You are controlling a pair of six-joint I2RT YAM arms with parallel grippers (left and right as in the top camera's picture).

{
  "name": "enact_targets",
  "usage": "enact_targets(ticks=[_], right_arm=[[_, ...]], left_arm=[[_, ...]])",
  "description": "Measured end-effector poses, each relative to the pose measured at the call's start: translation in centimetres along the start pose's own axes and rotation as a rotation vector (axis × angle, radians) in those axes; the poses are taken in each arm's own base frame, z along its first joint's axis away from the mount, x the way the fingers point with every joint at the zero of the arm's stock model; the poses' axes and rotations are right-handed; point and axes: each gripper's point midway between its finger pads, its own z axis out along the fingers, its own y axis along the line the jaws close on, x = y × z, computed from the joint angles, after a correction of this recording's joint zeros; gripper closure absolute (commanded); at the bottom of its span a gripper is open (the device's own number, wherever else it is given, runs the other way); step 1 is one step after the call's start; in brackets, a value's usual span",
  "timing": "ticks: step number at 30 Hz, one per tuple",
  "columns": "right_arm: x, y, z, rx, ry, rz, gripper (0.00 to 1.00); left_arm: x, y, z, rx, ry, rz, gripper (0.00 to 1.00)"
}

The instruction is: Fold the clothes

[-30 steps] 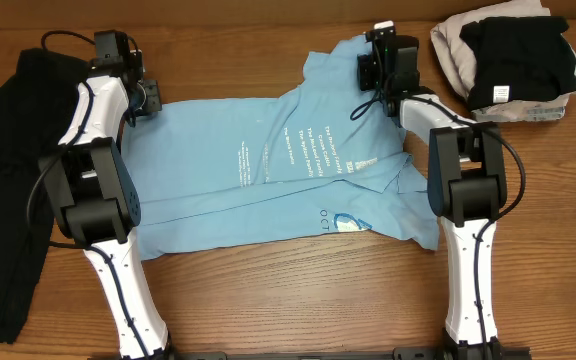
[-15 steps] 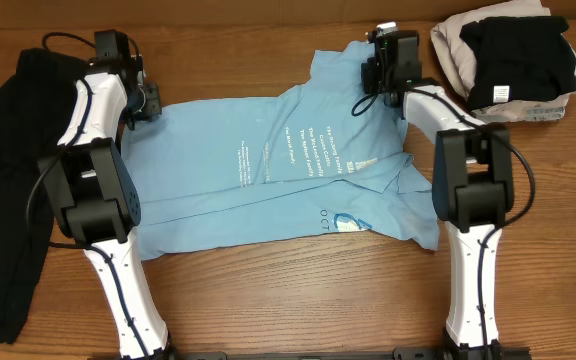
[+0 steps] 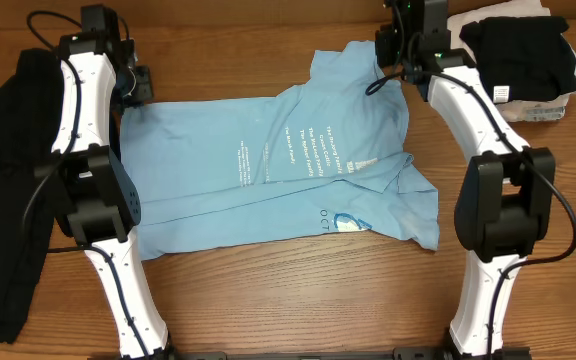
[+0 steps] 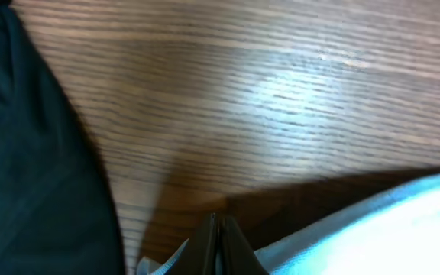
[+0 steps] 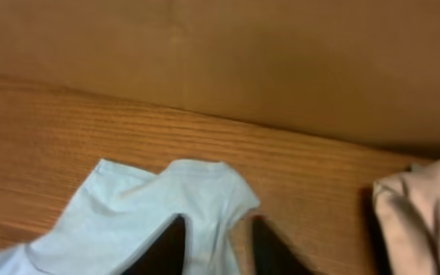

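Observation:
I will next pinch the raised fold at the far corner of the T-shirt with my right gripper, opposite my left gripper, to fold the T-shirt's far edge over.
The clothes, a light blue T-shirt (image 3: pixel 268 180) with white lettering, lie spread flat across the middle of the table. My left gripper (image 3: pixel 136 88) is at the shirt's far left corner. In the left wrist view its jaws (image 4: pixel 218 229) are pressed together, with light blue cloth (image 4: pixel 388 229) below them and showing on both sides. My right gripper (image 3: pixel 400 45) hovers at the shirt's far right corner. In the right wrist view its fingers (image 5: pixel 218 233) stand apart, straddling a raised ridge of the blue cloth (image 5: pixel 128 206) without squeezing it.
A large black garment (image 3: pixel 8 180) lies along the left edge, close to my left gripper (image 4: pixel 29 153). A stack of folded beige and black clothes (image 3: pixel 518 60) sits at the far right corner, and its beige edge (image 5: pixel 426 206) shows in the right wrist view. A wooden wall runs behind.
Both arms have reached farther back. The left gripper rose above the shirt's left corner. The right gripper shifted back and to the right, and its jaws stand apart again over the shirt corner.

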Motion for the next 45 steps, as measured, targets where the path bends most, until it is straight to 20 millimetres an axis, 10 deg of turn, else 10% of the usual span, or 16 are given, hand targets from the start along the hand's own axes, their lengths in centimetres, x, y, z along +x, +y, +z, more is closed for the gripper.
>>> enact_targets(ticks=[16, 39, 45], right_arm=[[5.3, 0.0, 6.9, -0.002, 0.014, -0.003, 0.43], [9.3, 0.2, 9.7, -0.005, 0.062, 0.014, 0.72], [9.6, 0.1, 10.0, 0.002, 0.065, 0.026, 0.93]], left_arm=[[0.8, -1.6, 0.0, 0.024, 0.031, 0.023, 0.96], [1.0, -1.6, 0.0, 0.024, 0.038, 0.023, 0.96], [1.0, -1.6, 0.0, 0.023, 0.039, 0.023, 0.96]])
